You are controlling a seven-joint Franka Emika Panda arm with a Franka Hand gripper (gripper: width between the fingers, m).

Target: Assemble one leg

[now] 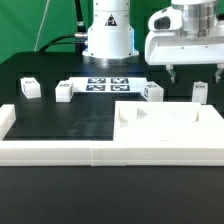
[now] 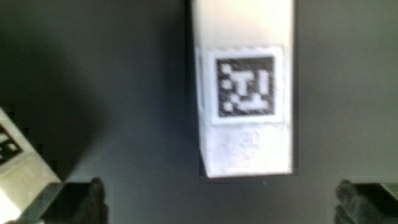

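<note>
One leg is to be assembled on the large flat white piece. My gripper will grab the white leg by its tagged end (image 1: 200, 92) (image 2: 246, 88) next for that.
Several small white legs with black-and-white tags stand in a row on the black table: one far left (image 1: 30, 87), one beside it (image 1: 64, 90), one right of the middle (image 1: 152, 92), one at the right (image 1: 199, 92). My gripper (image 1: 195, 72) hangs open just above the right leg, not touching it. In the wrist view this leg (image 2: 244, 90) lies lengthwise with its tag up, ahead of my open gripper (image 2: 217, 205). The dark fingertips (image 2: 71, 203) show at both lower corners, wide apart and empty.
The marker board (image 1: 107, 84) lies at the back centre before the arm's base (image 1: 108, 35). A large flat white piece with recesses (image 1: 170, 125) lies front right. A low white wall (image 1: 50, 150) runs along the front. Another white tagged part (image 2: 15, 150) shows at the wrist view's edge.
</note>
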